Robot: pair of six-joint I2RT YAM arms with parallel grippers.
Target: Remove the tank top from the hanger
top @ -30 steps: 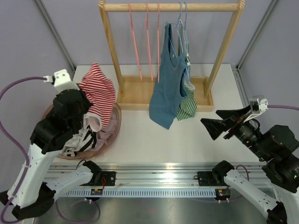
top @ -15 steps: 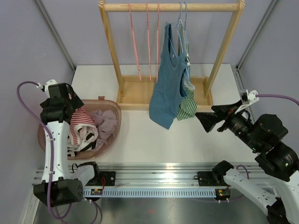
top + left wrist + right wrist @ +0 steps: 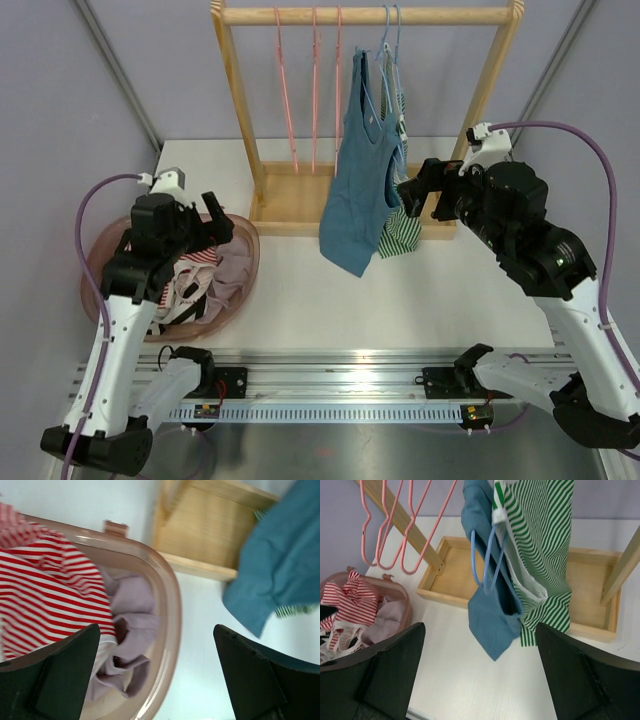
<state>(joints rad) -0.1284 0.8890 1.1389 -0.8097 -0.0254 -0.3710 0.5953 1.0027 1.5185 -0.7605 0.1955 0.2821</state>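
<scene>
I will reach the light blue hanger with my right gripper and grab its near arm (image 3: pixel 401 153) (image 3: pixel 484 578). The hook and the far end of the hanger stay free that way, so the tank top can be removed.
A blue tank top (image 3: pixel 360 180) hangs on a light blue hanger (image 3: pixel 388 40) from the wooden rack (image 3: pixel 365 16). A green-striped tank top (image 3: pixel 402 225) hangs just behind it. In the right wrist view the blue top (image 3: pixel 495 620) and the hanger's loop (image 3: pixel 482 560) are straight ahead, the striped top (image 3: pixel 545 555) to their right. My right gripper (image 3: pixel 418 188) is open beside the striped top, a short way off, holding nothing (image 3: pixel 480 626). My left gripper (image 3: pixel 212 225) is open over the basket's right rim (image 3: pixel 155 627) and holds nothing.
A pink basket (image 3: pixel 245 265) at the left holds a red-striped top (image 3: pixel 50 590) and lilac clothes (image 3: pixel 132 630). Three bare pink hangers (image 3: pixel 310 90) hang on the rack's left half. The rack's wooden base tray (image 3: pixel 290 205) and side posts stand behind the tops.
My left gripper came down, opened and dropped the red-striped top into the basket. My right arm moved left to the hanging tops.
</scene>
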